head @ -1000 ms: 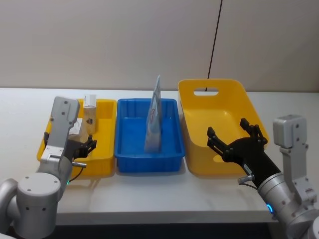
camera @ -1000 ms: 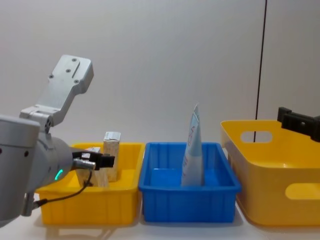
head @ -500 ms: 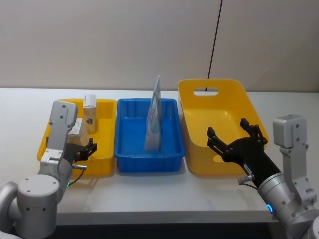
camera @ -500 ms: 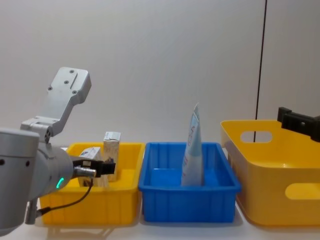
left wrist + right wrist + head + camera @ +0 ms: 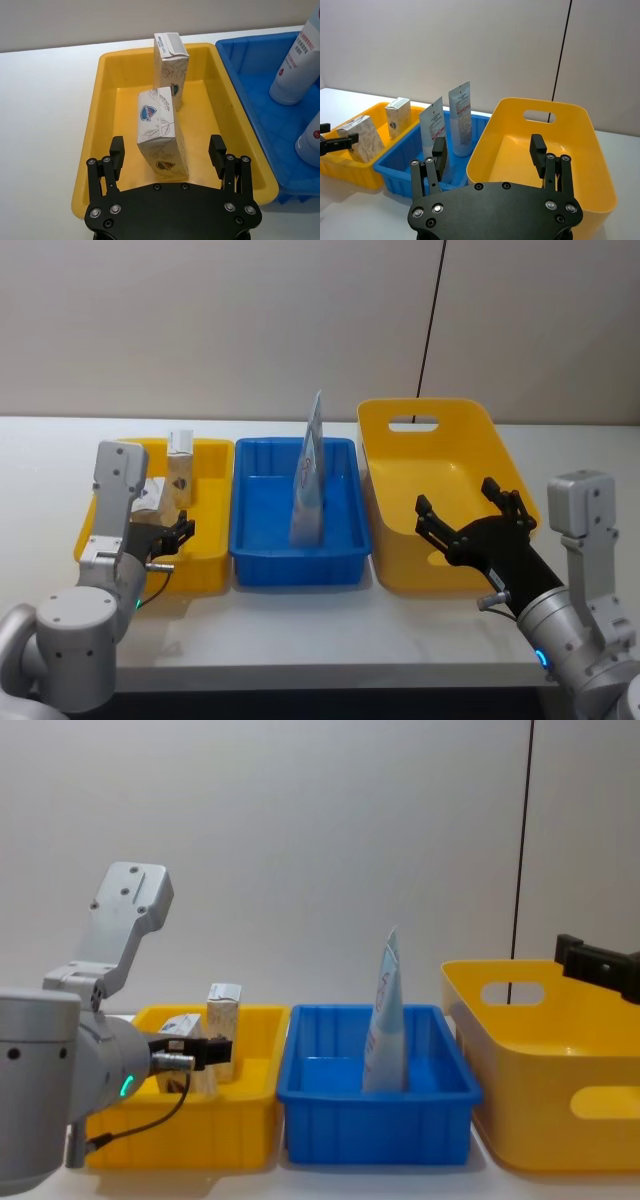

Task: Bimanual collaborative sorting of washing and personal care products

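Note:
My left gripper grabs the leaning cream carton by its top end (image 5: pixel 153 487) next, to sort it out of the small yellow bin (image 5: pixel 208 545).
Two cream cartons sit in the small yellow bin (image 5: pixel 215 455) on the left. One carton (image 5: pixel 180 465) (image 5: pixel 171 67) stands upright at the back. The other carton (image 5: pixel 150 495) (image 5: pixel 160 132) leans nearer to me. My left gripper (image 5: pixel 170 537) (image 5: pixel 166 142) (image 5: pixel 205 1051) hovers open over the bin's near end, its fingers either side of the leaning carton without touching it. A tall white-blue tube (image 5: pixel 310 475) (image 5: pixel 385 1020) stands in the blue bin (image 5: pixel 295 568); the right wrist view shows two tubes (image 5: pixel 434 135) (image 5: pixel 461 125) there. My right gripper (image 5: pixel 468 508) (image 5: pixel 488 145) is open over the large yellow bin (image 5: pixel 425 405), holding nothing.
The three bins stand side by side on a white table (image 5: pixel 320 630), close to its back edge. A plain wall with a dark cable (image 5: pixel 430 320) is behind them. Bare table lies in front of the bins and to the left.
My left arm has drawn back and lowered a little, uncovering the leaning carton in the head view. The right arm has not moved.

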